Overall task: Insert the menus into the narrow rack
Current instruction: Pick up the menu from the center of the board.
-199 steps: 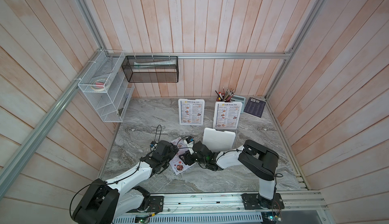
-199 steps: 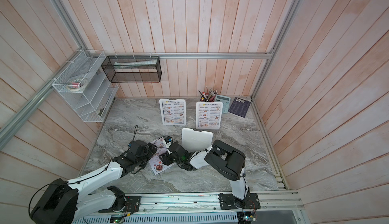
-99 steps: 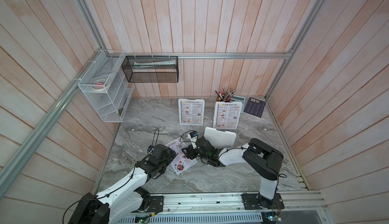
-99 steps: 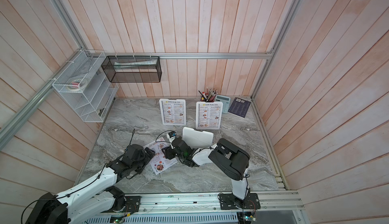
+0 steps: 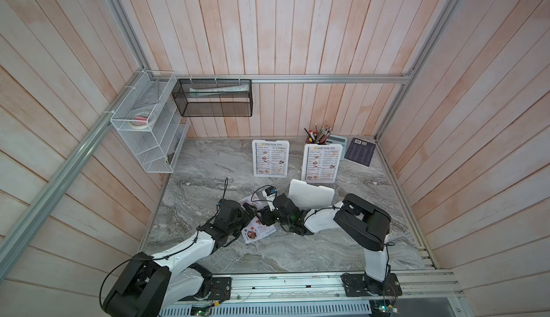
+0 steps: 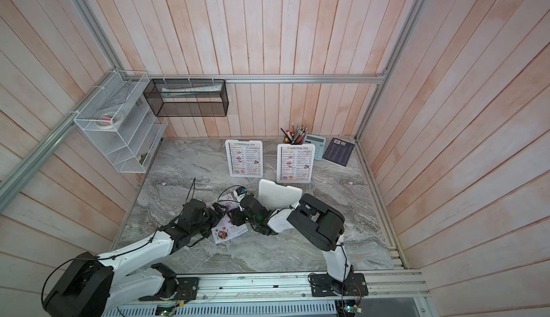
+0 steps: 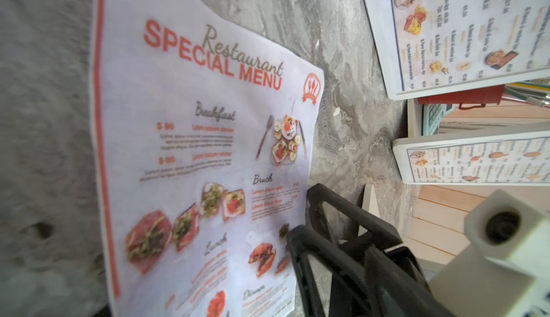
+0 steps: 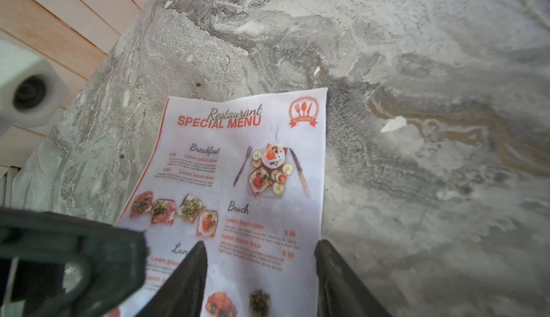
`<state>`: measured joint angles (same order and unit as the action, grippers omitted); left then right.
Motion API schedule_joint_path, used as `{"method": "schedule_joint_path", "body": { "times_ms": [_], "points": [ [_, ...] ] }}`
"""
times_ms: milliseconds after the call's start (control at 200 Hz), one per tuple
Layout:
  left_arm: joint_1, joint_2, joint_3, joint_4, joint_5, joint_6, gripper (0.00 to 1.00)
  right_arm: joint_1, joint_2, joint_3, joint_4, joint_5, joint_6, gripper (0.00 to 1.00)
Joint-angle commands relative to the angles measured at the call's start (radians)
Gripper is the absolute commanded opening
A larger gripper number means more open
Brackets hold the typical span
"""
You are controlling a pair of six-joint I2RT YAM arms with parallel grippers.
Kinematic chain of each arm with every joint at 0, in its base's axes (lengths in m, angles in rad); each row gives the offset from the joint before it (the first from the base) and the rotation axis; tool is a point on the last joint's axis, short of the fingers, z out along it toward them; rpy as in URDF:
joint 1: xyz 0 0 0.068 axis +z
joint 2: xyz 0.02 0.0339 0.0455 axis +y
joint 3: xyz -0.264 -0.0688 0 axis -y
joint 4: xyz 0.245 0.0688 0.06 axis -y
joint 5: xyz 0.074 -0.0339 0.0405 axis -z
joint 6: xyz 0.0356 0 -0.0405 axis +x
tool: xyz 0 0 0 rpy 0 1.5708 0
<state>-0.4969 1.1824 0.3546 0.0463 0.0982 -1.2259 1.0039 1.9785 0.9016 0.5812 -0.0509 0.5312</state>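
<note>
The "Special Menu" sheet (image 5: 258, 229) needs its opposite edge free for my right gripper to take, so my left gripper should grab the sheet by its red-striped side edge next.
The colourful "Special Menu" sheet (image 5: 258, 229) (image 6: 227, 231) (image 7: 190, 152) (image 8: 253, 181) lies on the marble table (image 5: 297, 250) with its left side curling up. My right gripper (image 5: 266, 215) (image 6: 233, 215) (image 8: 259, 247) is open over it, one finger on the paper and the other at its edge. My left gripper (image 5: 251, 210) (image 6: 218, 208) stands open at the sheet's opposite side, holding nothing. Two "DIM SUM INN" menus (image 5: 270, 157) (image 5: 321, 162) stand upright farther back. A narrow black mesh rack (image 5: 214, 98) (image 6: 187, 98) hangs on the back rail with a sheet inside.
A blank white board (image 5: 311, 195) stands just behind my right wrist. A pen cup (image 5: 318, 131), a calculator (image 5: 337, 143) and a dark purple booklet (image 5: 360, 152) are at the back right. A white wire rack (image 5: 148, 128) is fixed to the left wall.
My left arm drew back toward the front half a second ago and has come forward again to the sheet's edge. My right gripper stays over the sheet at the same opening.
</note>
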Motion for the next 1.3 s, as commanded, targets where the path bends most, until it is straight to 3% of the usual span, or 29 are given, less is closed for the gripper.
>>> {"method": "schedule_joint_path", "body": {
  "times_ms": [0, 145, 325, 605, 765, 875, 970, 1295],
  "points": [
    [0.017, 0.124, -0.064, -0.139, 0.016, 0.027, 1.0, 0.016, 0.024, 0.005, -0.012, -0.024, 0.016, 0.6],
    [0.04, 0.216, -0.048, -0.099, 0.017, 0.055, 1.0, 0.019, 0.018, -0.01, 0.004, -0.026, 0.019, 0.6],
    [0.068, 0.273, -0.032, -0.091, 0.013, 0.081, 0.73, 0.019, 0.005, -0.021, 0.008, -0.016, 0.016, 0.6],
    [0.075, 0.198, -0.016, -0.173, -0.053, 0.11, 0.57, 0.015, -0.024, -0.038, 0.006, 0.005, 0.009, 0.6],
    [0.076, 0.1, -0.007, -0.246, -0.095, 0.133, 0.26, 0.015, -0.037, -0.037, 0.003, 0.001, 0.006, 0.6],
    [0.076, 0.027, -0.007, -0.263, -0.105, 0.159, 0.17, 0.015, -0.055, -0.039, 0.004, 0.0, 0.003, 0.6],
    [0.075, -0.02, -0.006, -0.25, -0.085, 0.202, 0.0, 0.015, -0.079, -0.046, 0.007, -0.011, -0.001, 0.6],
    [0.075, -0.236, 0.031, -0.209, -0.079, 0.374, 0.0, 0.016, -0.252, -0.106, 0.016, 0.007, -0.032, 0.6]
  ]
}}
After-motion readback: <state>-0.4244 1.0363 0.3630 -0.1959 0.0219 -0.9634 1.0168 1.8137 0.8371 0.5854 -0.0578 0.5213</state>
